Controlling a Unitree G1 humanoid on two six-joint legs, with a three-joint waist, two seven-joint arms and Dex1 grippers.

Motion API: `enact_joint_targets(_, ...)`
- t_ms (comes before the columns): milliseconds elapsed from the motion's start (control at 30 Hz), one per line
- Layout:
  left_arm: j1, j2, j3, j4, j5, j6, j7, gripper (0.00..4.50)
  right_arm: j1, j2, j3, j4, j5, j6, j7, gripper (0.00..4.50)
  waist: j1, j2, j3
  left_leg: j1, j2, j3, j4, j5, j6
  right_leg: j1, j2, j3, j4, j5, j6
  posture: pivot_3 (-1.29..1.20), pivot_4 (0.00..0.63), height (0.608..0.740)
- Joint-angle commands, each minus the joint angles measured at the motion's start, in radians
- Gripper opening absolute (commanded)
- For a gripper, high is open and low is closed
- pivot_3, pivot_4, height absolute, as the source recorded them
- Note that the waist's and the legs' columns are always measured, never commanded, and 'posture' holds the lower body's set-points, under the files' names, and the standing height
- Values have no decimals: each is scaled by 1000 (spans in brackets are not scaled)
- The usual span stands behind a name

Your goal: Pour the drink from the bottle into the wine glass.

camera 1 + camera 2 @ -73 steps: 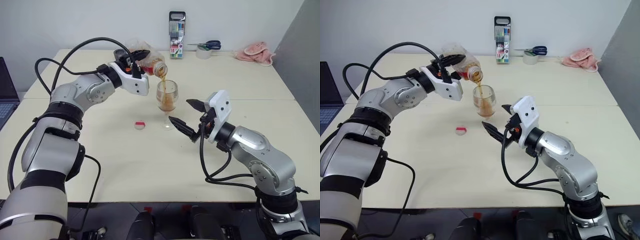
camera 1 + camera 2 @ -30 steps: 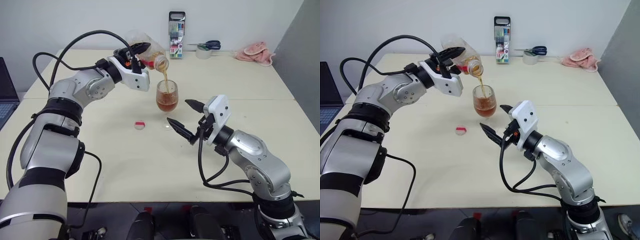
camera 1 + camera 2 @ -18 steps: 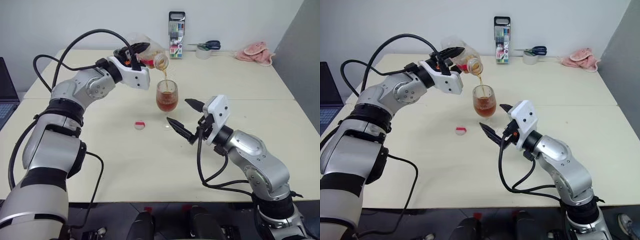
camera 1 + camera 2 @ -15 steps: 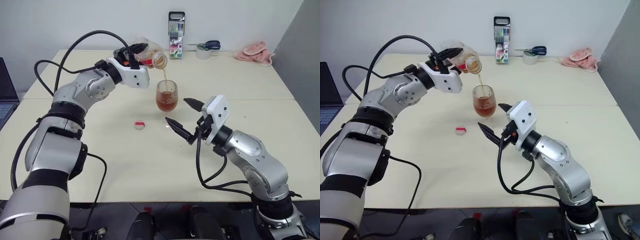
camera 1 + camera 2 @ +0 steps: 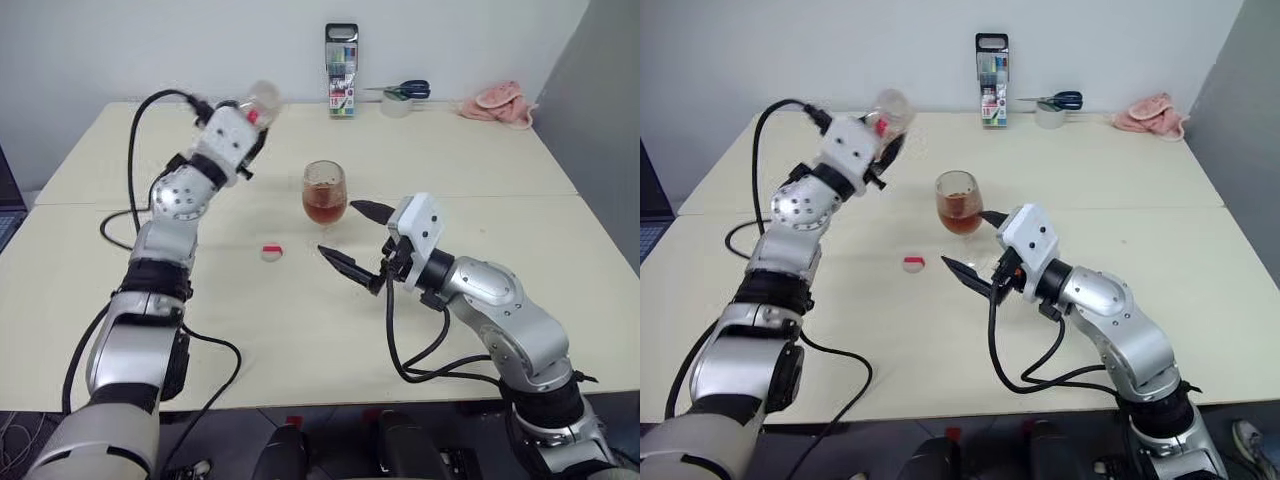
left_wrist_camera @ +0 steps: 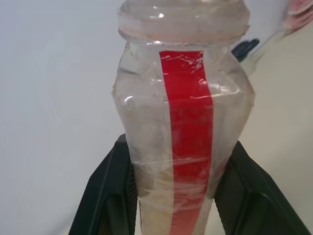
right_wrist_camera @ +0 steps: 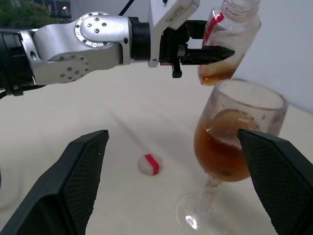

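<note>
My left gripper must keep holding the clear bottle; it hangs above the table and would drop if I opened now.
The wine glass stands mid-table, its bowl about half full of amber drink. My left gripper is shut on the clear bottle, held nearly upright in the air to the left of and behind the glass. In the left wrist view the black fingers clamp the bottle across its red label strip. A little drink remains in its bottom. My right gripper is open just right of the glass's stem, holding nothing. The white cap lies left of the glass.
A tall marker case stands at the table's far edge, with scissors on a tape roll and a pink cloth to its right. My left arm's black cable trails over the table's left side.
The left arm has swung the bottle left, away from over the glass, and rolled it back upright; the stream has stopped. My right gripper has stayed put. The head camera has shifted.
</note>
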Motion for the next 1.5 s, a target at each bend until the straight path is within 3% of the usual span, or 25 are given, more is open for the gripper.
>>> enact_joint_targets(33, 124, 37, 131, -172, -138, 252, -31, 1690, -51, -26, -17, -40, 47, 56, 40, 4500, -4, 0, 0, 1, 0, 0, 0, 0, 0, 0, 0, 0, 0, 0, 0, 0, 150, 740)
enact_joint_targets(300, 320, 44, 303, -325, -297, 496, -26, 1689, -104, -41, -5, -24, 76, 95, 83, 4500, 12, -3, -2, 1, 0, -1, 2, 0, 1, 1, 0, 0, 2, 0, 0, 0, 150, 740)
enact_joint_targets(700, 346, 41, 314, -264, -286, 465, -5, 1689, -136, -45, 15, 5, 67, 90, 112, 4500, 25, -5, -3, 3, 1, 1, 1, -2, 3, 1, -1, 0, 2, 0, 0, 0, 150, 740)
enact_joint_targets(1000, 339, 55, 299, -223, -266, 401, -19, 4463, -137, -33, 22, 3, 64, 89, 98, 4500, 30, -5, -3, 6, 1, 1, 0, -2, 3, 3, 0, 0, 2, 0, 0, 0, 150, 740)
enact_joint_targets(1167, 390, 60, 274, -256, -223, 331, -23, 4463, -85, -23, 26, 14, 37, 50, 77, 4500, 30, -5, -4, 6, 1, 1, 0, -2, 3, 3, -1, 1, 1, 0, 0, 0, 150, 740)
enact_joint_targets(1333, 524, 21, 307, -370, -222, 264, 21, 4463, 130, -9, 19, 78, -85, -187, 31, 4500, 33, -6, -4, 6, 1, 2, -1, -2, 3, 3, -2, 1, 0, 0, 0, 0, 150, 740)
enact_joint_targets(1500, 701, -43, 353, -566, -207, 276, 134, 4463, 353, 149, -83, 204, -144, -461, -128, 4500, 34, -6, -5, 6, 3, 3, -1, -3, 3, 3, -2, 2, -1, 0, 0, 0, 150, 740)
